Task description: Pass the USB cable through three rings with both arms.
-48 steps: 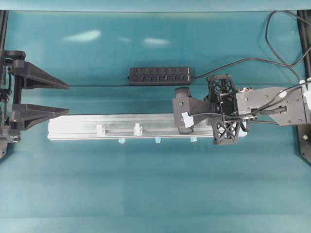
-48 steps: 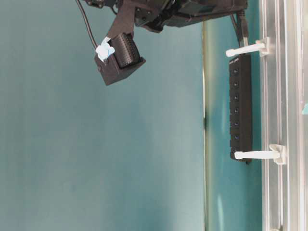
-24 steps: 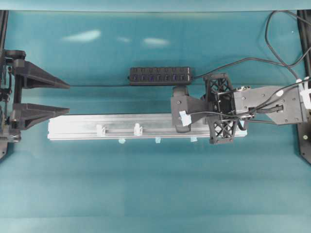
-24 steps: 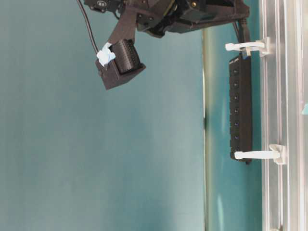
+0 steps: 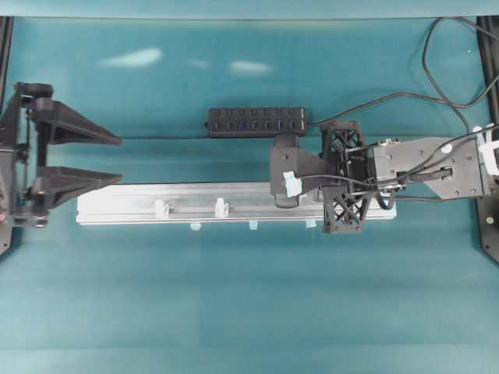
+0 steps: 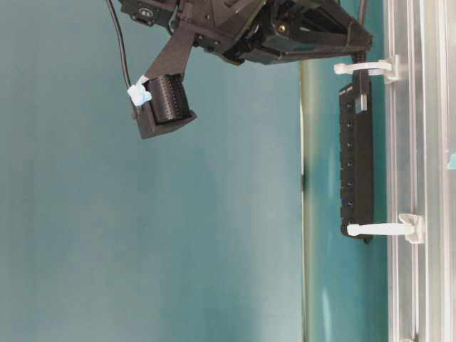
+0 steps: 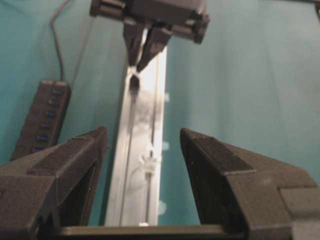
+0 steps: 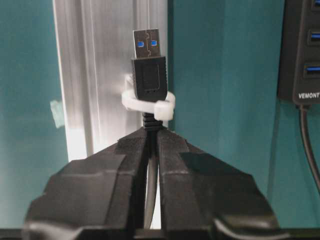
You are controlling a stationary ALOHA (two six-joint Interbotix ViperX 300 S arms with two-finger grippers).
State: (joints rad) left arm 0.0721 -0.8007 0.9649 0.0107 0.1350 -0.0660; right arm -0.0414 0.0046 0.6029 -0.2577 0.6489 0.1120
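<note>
The left gripper grips the black plug by its exposed housing [image 7: 134, 83] next, beyond the right gripper's fingers, which cover the end of the USB cable.
In the right wrist view my right gripper [image 8: 151, 131] is shut on the black USB cable just behind its plug [image 8: 148, 75]. The plug sticks through a whitish ring [image 8: 165, 107] on the silver rail [image 8: 100, 75], with its metal tip beyond the loop. From table level the plug tip [image 6: 362, 100] shows just past that ring [image 6: 363, 68]. Two more rings [image 5: 161, 208] [image 5: 221, 207] stand further left on the rail [image 5: 117, 204], with nothing in them. My left gripper [image 5: 121, 157] hangs open off the rail's left end, facing along it, holding nothing.
A black multi-port hub [image 5: 256, 121] lies behind the rail, and its cord [image 5: 390, 97] runs off to the right. Small pale-blue tape tabs [image 5: 253, 226] line the rail's front edge. My right arm [image 5: 421, 167] covers the rail's right end.
My right arm has moved left along the rail, pushing the plug further through the ring. My left gripper has shifted a little right, towards the rail's end.
</note>
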